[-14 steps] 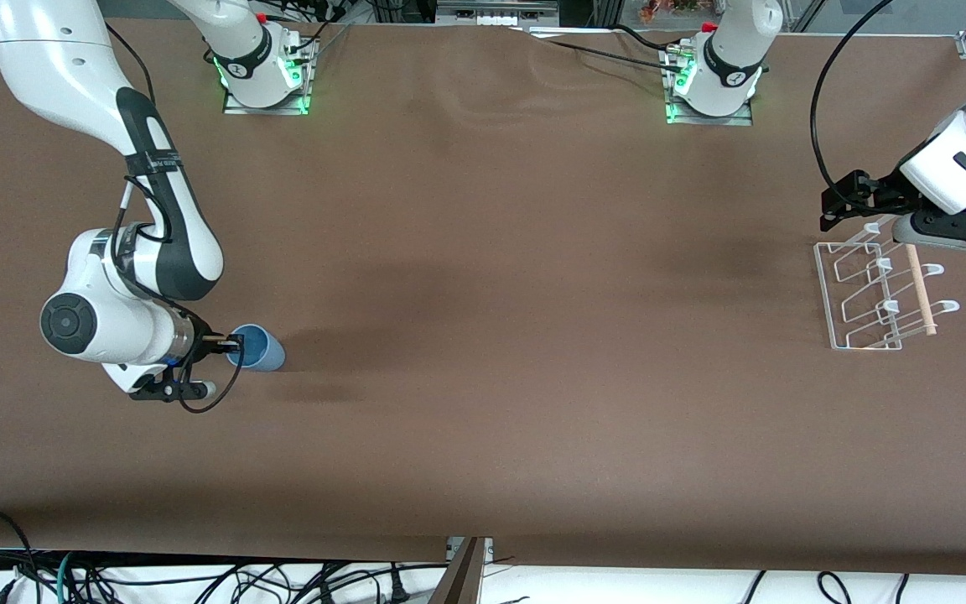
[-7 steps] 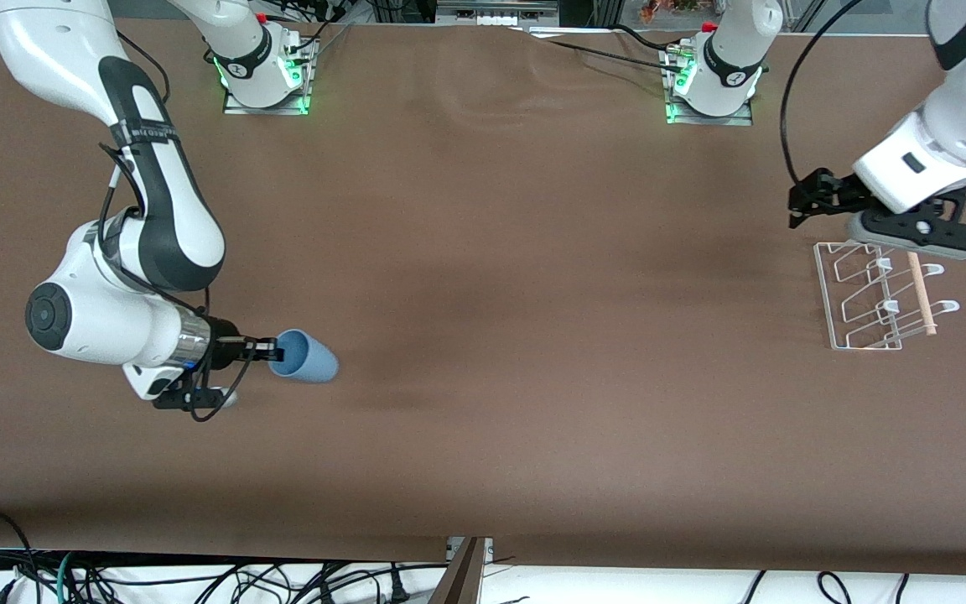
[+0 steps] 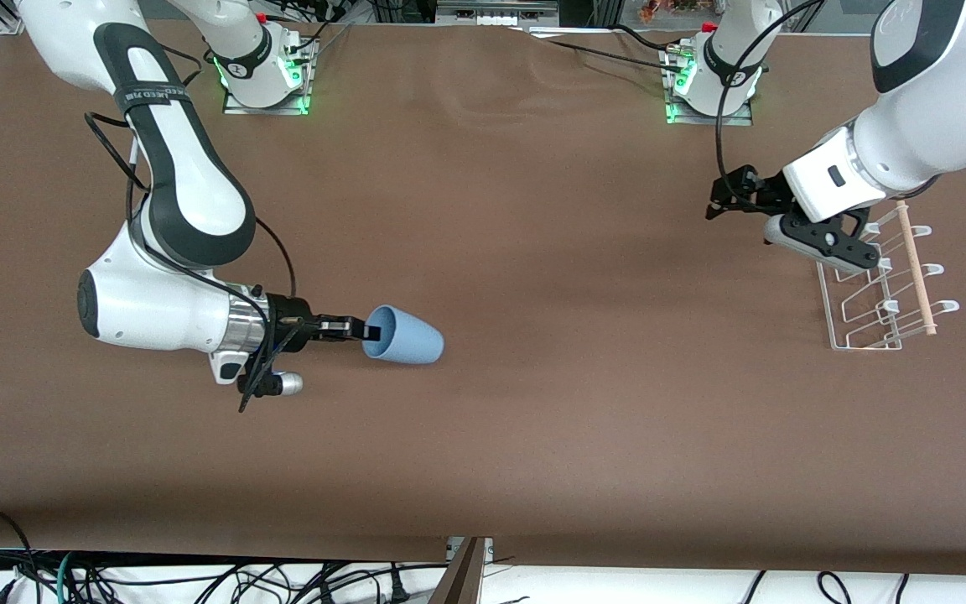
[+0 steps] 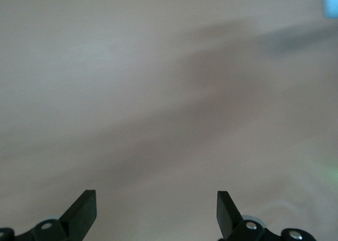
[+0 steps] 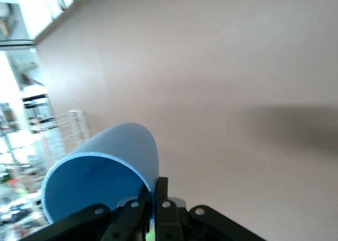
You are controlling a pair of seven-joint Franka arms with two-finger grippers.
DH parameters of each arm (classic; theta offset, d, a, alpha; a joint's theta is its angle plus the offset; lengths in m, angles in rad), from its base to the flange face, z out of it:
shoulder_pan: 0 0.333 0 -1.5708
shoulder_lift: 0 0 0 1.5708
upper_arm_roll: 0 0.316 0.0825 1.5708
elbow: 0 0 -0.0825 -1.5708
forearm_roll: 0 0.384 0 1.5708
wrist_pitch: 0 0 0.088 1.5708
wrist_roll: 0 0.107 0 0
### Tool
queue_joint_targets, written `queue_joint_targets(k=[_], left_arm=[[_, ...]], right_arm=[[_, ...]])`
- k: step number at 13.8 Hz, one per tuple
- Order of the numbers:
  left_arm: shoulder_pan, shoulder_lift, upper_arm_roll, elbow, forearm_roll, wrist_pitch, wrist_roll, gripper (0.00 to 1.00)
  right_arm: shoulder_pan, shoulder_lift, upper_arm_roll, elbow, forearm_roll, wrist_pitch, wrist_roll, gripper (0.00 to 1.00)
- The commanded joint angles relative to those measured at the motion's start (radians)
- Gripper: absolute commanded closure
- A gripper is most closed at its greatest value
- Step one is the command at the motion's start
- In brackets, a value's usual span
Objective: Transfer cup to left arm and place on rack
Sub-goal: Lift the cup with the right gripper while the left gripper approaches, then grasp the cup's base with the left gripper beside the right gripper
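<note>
My left gripper grips the light-blue cup by its closed end (image 3: pixel 432 346) next, leaving its open rim free to slip over the rack's wires.
My right gripper (image 3: pixel 363 330) is shut on the rim of the light-blue cup (image 3: pixel 407 337) and holds it on its side above the table, its closed end pointing toward the left arm's end. In the right wrist view the fingers (image 5: pixel 165 194) pinch the cup's wall (image 5: pixel 119 151), one inside and one outside. My left gripper (image 3: pixel 722 201) is open and empty in the air beside the rack (image 3: pixel 877 289); its fingers (image 4: pixel 84 212) show wide apart over bare table. The rack stands at the left arm's end, with white pegs and a wooden rod (image 3: pixel 916 268).
The brown table (image 3: pixel 533 252) spreads between the two grippers. The arm bases (image 3: pixel 261 75) stand with green lights along the table's edge farthest from the front camera. Cables hang below the table's near edge.
My right gripper has carried the cup toward the middle of the table. My left arm has swung away from over the rack, toward the table's middle.
</note>
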Motion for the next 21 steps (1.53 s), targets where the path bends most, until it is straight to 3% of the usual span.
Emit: queue_joint_targets(k=[1, 6, 8, 12, 16, 21], left_arm=[[-0.006, 0.025, -0.025, -0.001, -0.073, 0.072, 0.18, 0.0], [-0.03, 0.062, -0.041, -0.001, -0.231, 0.169, 0.52, 0.0], [-0.032, 0.068, -0.072, -0.001, -0.236, 0.218, 0.666, 0.0], [-0.032, 0.078, -0.135, 0.0, -0.236, 0.387, 0.909, 0.0], [-0.033, 0.101, -0.164, -0.001, -0.277, 0.576, 1.027, 0.0], [-0.052, 0.144, -0.173, -0.006, -0.277, 0.591, 1.084, 0.0]], right_arm=[[0.068, 0.009, 0.003, 0.042, 0.095, 0.048, 0.101, 1.0], [0.194, 0.052, 0.004, 0.149, 0.118, 0.166, 0.331, 1.0], [0.21, 0.06, 0.009, 0.178, 0.13, 0.172, 0.367, 1.0], [0.224, 0.061, 0.02, 0.181, 0.239, 0.172, 0.381, 1.0], [0.231, 0.061, 0.039, 0.183, 0.241, 0.172, 0.416, 1.0], [0.24, 0.061, 0.04, 0.2, 0.245, 0.171, 0.462, 1.0]])
